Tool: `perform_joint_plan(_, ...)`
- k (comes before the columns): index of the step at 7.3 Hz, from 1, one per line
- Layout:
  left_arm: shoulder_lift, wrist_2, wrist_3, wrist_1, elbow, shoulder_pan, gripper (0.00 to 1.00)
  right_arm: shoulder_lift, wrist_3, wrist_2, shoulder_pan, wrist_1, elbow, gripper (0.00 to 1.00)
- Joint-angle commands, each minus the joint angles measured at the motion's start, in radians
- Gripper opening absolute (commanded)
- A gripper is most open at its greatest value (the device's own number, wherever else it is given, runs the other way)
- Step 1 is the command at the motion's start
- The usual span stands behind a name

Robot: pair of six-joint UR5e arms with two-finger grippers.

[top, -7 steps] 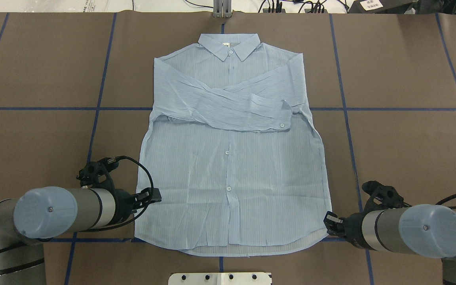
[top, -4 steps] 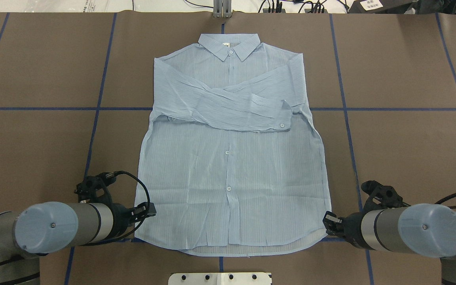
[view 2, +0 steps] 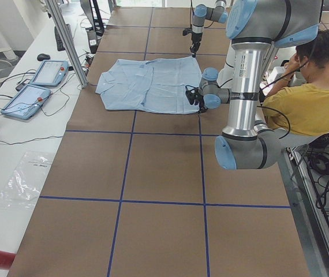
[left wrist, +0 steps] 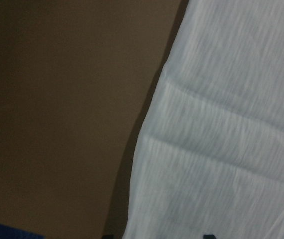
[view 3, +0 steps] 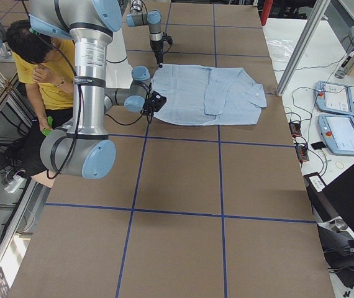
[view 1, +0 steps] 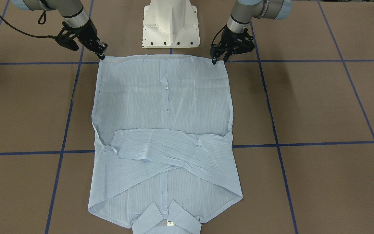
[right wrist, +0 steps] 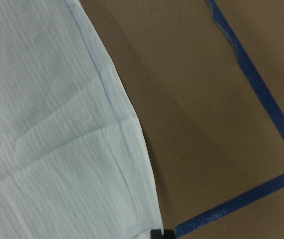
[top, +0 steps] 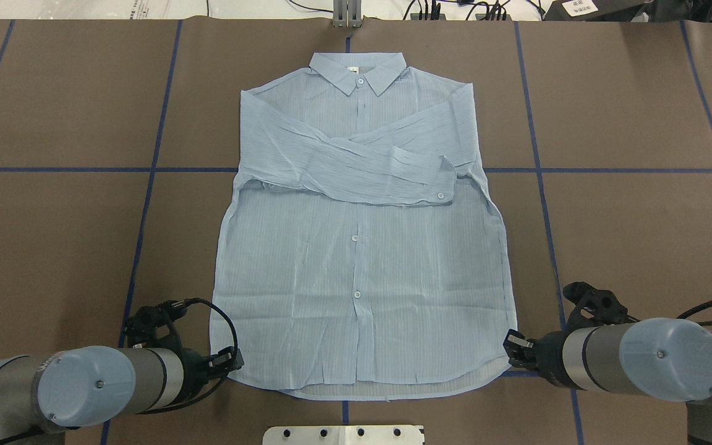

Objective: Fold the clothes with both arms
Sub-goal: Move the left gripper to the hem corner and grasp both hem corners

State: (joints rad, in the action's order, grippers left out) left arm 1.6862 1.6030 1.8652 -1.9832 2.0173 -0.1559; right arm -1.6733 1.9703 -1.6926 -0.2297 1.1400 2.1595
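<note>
The shirt should next be grabbed by its hem corner with my left gripper. Then I will fold the bottom of the shirt up toward the shirt's collar (view 1: pixel 166 218).
The pale-blue shirt (top: pixel 362 247) lies flat and buttoned on the brown table, collar far from me, both sleeves crossed over the chest. It also shows in the front view (view 1: pixel 164 97). My left gripper (top: pixel 232 361) is low at the hem's left corner. It is open in the front view (view 1: pixel 218 60), and the left wrist view shows its tips straddling the shirt's edge (left wrist: pixel 221 124). My right gripper (top: pixel 512 343) is at the hem's right corner. It looks narrow and shut on that corner in the front view (view 1: pixel 102 56) and the right wrist view (right wrist: pixel 47 124).
The white pedestal base (view 1: pixel 170 26) stands just behind the hem. Blue tape lines (top: pixel 146 170) grid the brown table. An operator in yellow (view 2: pixel 314 98) sits behind the robot. Teach pendants (view 2: pixel 37 86) lie on the far bench.
My left arm has drawn back along the shirt's left side, bringing its gripper down to the hem corner. The right arm has barely moved. The shirt lies as before.
</note>
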Motion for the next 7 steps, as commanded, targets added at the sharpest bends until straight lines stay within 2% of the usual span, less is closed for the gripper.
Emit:
perform_joint_plan(1,-0.002,0.000,0.002,0.003,-0.002,0.001,0.56,0.000,-0.002,-0.001,0.000,0.000,0.000,0.00)
perform_joint_plan(2,-0.002,0.000,0.002,0.003,0.001,-0.001,0.21,0.000,-0.002,-0.001,0.000,0.000,0.000,0.00)
perform_joint_plan(3,-0.002,0.000,0.000,0.004,0.003,-0.002,0.00,0.000,-0.002,-0.002,0.000,0.000,0.000,0.00)
perform_joint_plan(7,-0.002,0.000,0.002,0.014,0.064,-0.014,0.00,-0.002,-0.001,0.001,-0.003,-0.002,0.008,0.00)
